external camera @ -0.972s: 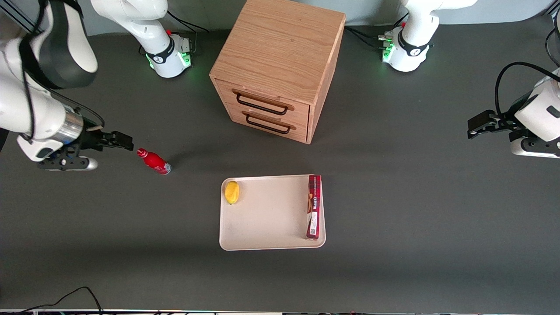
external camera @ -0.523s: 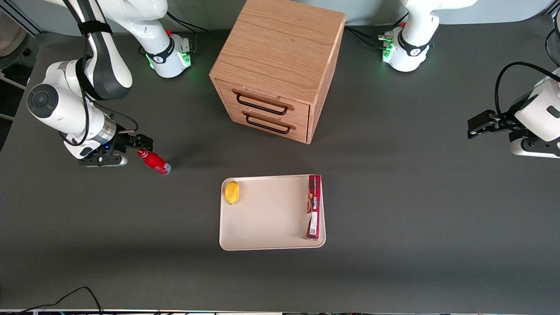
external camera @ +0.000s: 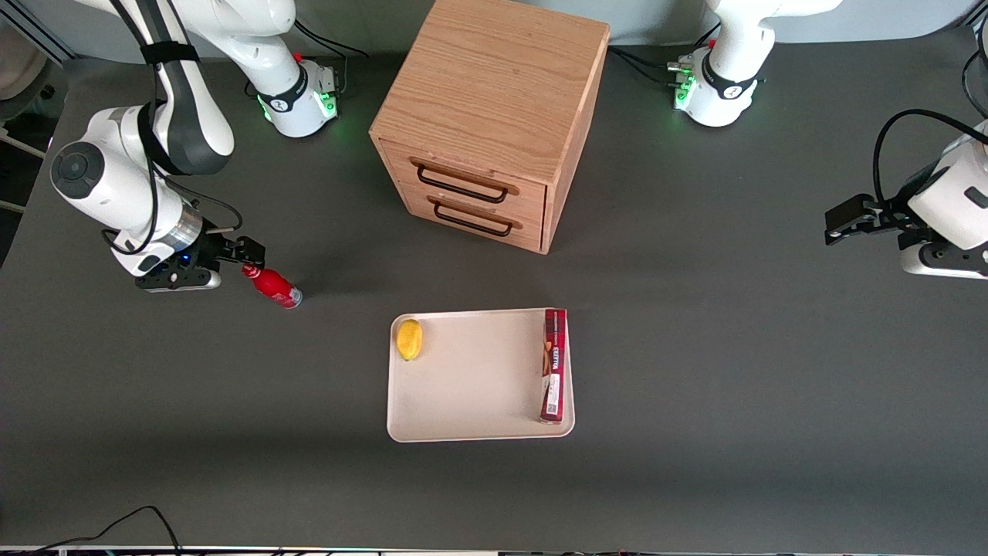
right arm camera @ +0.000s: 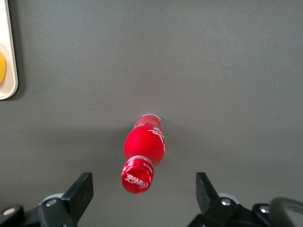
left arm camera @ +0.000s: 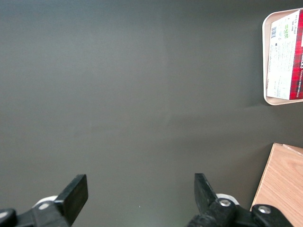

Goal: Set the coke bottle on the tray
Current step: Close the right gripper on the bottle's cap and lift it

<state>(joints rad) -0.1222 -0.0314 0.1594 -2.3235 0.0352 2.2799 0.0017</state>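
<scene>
The coke bottle needs to go on the tray [external camera: 471, 378], so my right gripper should next grab the bottle by its red cap [external camera: 250, 270].
The coke bottle [external camera: 272, 285] stands upright on the dark table, toward the working arm's end, well apart from the tray. In the right wrist view I look down on its red cap and body [right arm camera: 143, 151]. My right gripper [external camera: 248, 252] hovers right over the cap, open and empty, with a finger on either side of it and not touching it [right arm camera: 143, 188]. The cream-beige tray [external camera: 471, 378] lies in the middle of the table, nearer the front camera than the cabinet. Its edge shows in the right wrist view [right arm camera: 7, 56].
A yellow lemon [external camera: 409, 340] and a long red box [external camera: 553, 364] lie on the tray at opposite ends. A wooden two-drawer cabinet [external camera: 486, 116] stands farther from the camera than the tray, drawers shut.
My right gripper has come down and now sits over the bottle's cap. The bottle has not moved.
</scene>
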